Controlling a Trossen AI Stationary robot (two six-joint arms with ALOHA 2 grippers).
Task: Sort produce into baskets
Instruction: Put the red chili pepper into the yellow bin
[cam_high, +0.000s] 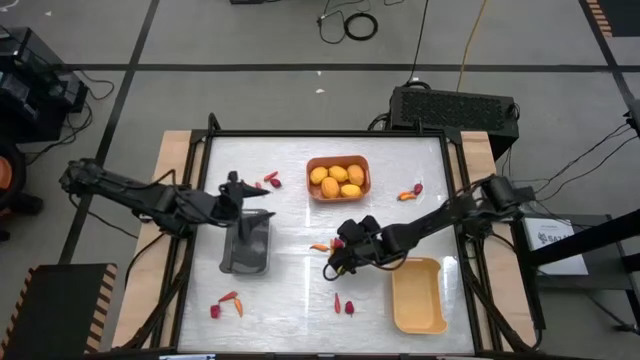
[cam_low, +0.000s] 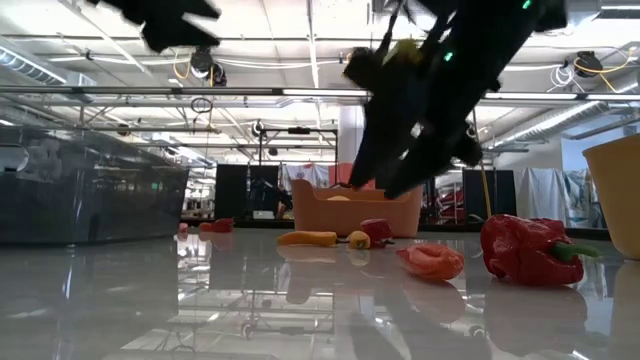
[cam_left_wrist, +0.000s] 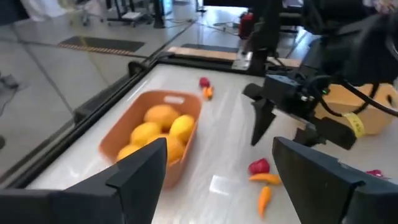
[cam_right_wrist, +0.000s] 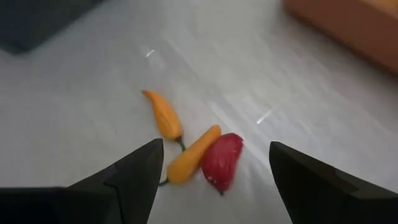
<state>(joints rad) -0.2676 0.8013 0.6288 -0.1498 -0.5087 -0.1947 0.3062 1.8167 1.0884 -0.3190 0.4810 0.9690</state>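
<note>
The red pepper needs to be picked up next by its plump body (cam_high: 338, 243) with my right gripper. Then it can be sorted into the yellow basket (cam_high: 418, 295).
Two orange chili pieces (cam_right_wrist: 165, 115) (cam_right_wrist: 193, 154) and a red piece (cam_right_wrist: 222, 160) lie together on the white table near its middle. My right gripper (cam_high: 335, 262) hangs open just above them, slanting down, with the pieces ahead of its fingers (cam_right_wrist: 137, 177). My left gripper (cam_high: 255, 195) stands open and empty over the far end of the dark grey basket (cam_high: 247, 245). It looks across at the orange basket (cam_left_wrist: 124, 134), which holds several yellow-orange fruits (cam_high: 338, 178). The yellow basket (cam_high: 418, 295) sits at the near right.
More red and orange pieces lie scattered: beside the orange basket's left (cam_high: 270, 180), at the far right (cam_high: 410, 192), at the near left (cam_high: 230, 300) and near the front middle (cam_high: 343, 303). A raised dark frame (cam_high: 210, 135) borders the table.
</note>
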